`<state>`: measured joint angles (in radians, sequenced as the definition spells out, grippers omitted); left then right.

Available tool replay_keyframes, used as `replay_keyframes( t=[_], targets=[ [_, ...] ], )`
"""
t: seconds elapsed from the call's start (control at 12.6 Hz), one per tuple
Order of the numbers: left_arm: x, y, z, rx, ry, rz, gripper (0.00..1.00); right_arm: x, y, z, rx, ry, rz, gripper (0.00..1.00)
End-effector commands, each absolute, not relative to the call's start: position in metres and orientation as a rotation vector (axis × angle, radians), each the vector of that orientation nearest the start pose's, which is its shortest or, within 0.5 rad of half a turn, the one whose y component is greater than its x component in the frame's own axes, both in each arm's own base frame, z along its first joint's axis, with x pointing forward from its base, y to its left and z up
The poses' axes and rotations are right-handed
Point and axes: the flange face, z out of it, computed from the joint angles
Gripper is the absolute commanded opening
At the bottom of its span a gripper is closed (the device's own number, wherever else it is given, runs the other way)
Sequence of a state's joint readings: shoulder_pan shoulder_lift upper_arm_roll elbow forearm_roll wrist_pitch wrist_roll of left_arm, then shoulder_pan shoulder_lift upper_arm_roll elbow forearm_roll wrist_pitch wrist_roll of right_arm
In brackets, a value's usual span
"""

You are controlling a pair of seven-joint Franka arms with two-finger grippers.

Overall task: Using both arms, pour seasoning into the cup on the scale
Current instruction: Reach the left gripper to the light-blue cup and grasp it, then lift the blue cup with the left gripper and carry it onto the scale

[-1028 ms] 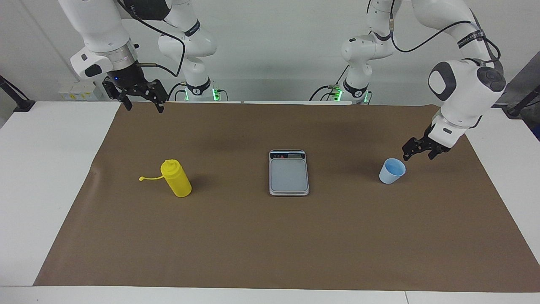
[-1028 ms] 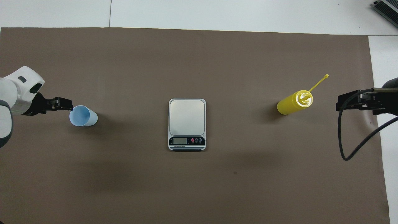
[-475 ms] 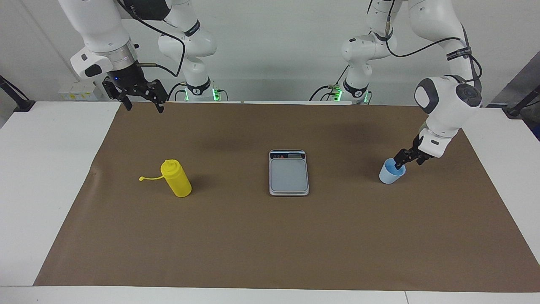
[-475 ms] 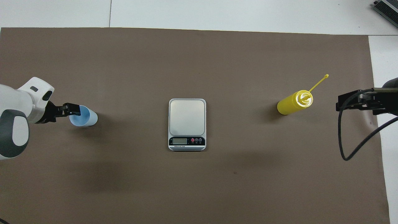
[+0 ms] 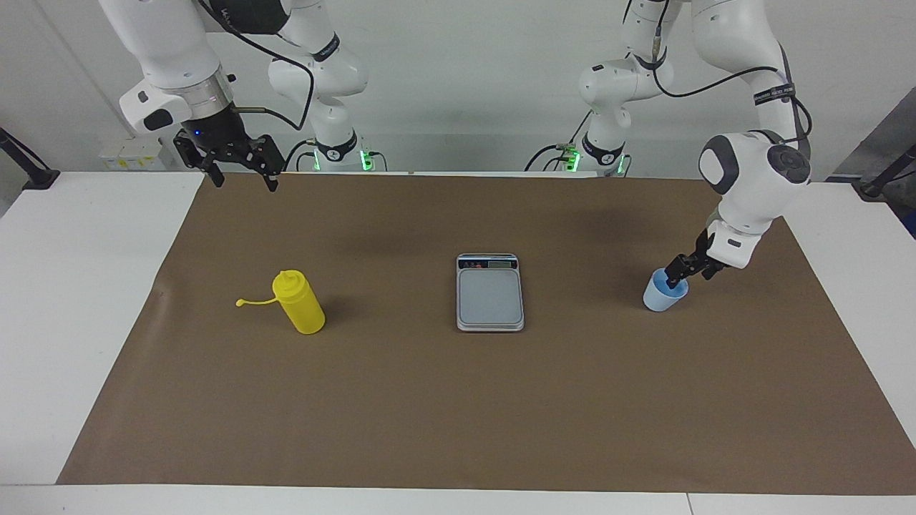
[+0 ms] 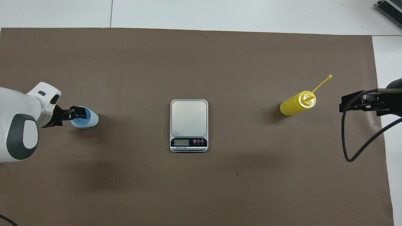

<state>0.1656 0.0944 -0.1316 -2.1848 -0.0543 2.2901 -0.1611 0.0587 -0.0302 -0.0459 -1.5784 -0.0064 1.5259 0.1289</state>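
The pale blue cup should go on the silver scale (image 6: 189,119) for seasoning, so the left gripper will next grab it by its rim (image 6: 89,114).
The pale blue cup (image 5: 664,295) stands on the brown mat toward the left arm's end; it also shows in the overhead view (image 6: 91,119). My left gripper (image 5: 676,277) is down at the cup's rim, open, one finger inside the cup and one outside. The yellow seasoning bottle (image 5: 300,304) stands toward the right arm's end, its cap strap sticking out sideways. The silver scale (image 5: 490,293) lies between them mid-mat, nothing on it. My right gripper (image 5: 242,170) waits open, high over the mat's edge by the robots.
The brown mat (image 5: 458,415) covers most of the white table. Two small white arm bases with green lights (image 5: 342,154) stand at the robots' edge. A black cable (image 6: 351,141) hangs from the right arm.
The left gripper has come down from beside the cup onto its rim, and the left arm has swung toward the cup. The right arm, bottle and scale have not moved.
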Motion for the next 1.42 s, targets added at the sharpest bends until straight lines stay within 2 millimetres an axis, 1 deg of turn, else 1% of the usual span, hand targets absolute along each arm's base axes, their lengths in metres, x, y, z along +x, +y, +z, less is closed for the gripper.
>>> replay_keyframes(
  t=[0.0, 0.08, 0.16, 0.24, 0.32, 0.4, 0.79, 0.87, 0.95, 1.03, 1.19, 1.27, 1.34],
  targets=[
    [0.545, 0.013, 0.344, -3.184, -0.394, -0.035, 1.0, 0.534, 0.002, 0.635, -3.126, 0.172, 0.035, 1.0],
    [0.545, 0.012, 0.344, -3.183, -0.396, -0.032, 0.92, 0.534, 0.003, 0.635, -3.127, 0.17, 0.035, 1.0],
    [0.545, 0.012, 0.344, -3.184, -0.391, -0.032, 0.67, 0.534, 0.003, 0.635, -3.127, 0.17, 0.035, 1.0],
    [0.545, 0.012, 0.344, -3.184, -0.391, -0.032, 0.46, 0.534, 0.002, 0.635, -3.126, 0.172, 0.035, 1.0],
    [0.545, 0.009, 0.344, -3.185, -0.384, -0.03, 0.18, 0.534, 0.002, 0.635, -3.126, 0.172, 0.035, 1.0],
    [0.545, 0.009, 0.344, -3.187, -0.362, -0.025, 0.0, 0.534, 0.003, 0.634, -3.127, 0.17, 0.037, 1.0],
    [0.55, 0.008, 0.351, -3.189, -0.356, 0.007, 0.0, 0.534, 0.002, 0.634, -3.127, 0.172, 0.037, 1.0],
    [0.556, 0.008, 0.361, -3.191, -0.353, 0.009, 0.0, 0.534, 0.002, 0.635, -3.126, 0.172, 0.035, 1.0],
    [0.567, 0.004, 0.37, -3.197, -0.341, 0.03, 0.0, 0.534, 0.003, 0.635, -3.127, 0.17, 0.035, 1.0],
    [0.578, -0.003, 0.392, -3.204, -0.317, 0.038, 0.0, 0.534, 0.002, 0.634, -3.127, 0.172, 0.037, 1.0],
    [0.596, -0.019, 0.428, -3.229, -0.285, 0.041, 0.0, 0.534, 0.002, 0.635, -3.126, 0.172, 0.035, 1.0],
    [0.6, -0.026, 0.439, -3.245, -0.284, 0.033, 0.0, 0.534, 0.003, 0.635, -3.127, 0.17, 0.035, 1.0],
    [0.602, -0.039, 0.448, -3.254, -0.261, 0.014, 0.0, 0.534, 0.002, 0.635, -3.126, 0.172, 0.035, 1.0]
  ],
)
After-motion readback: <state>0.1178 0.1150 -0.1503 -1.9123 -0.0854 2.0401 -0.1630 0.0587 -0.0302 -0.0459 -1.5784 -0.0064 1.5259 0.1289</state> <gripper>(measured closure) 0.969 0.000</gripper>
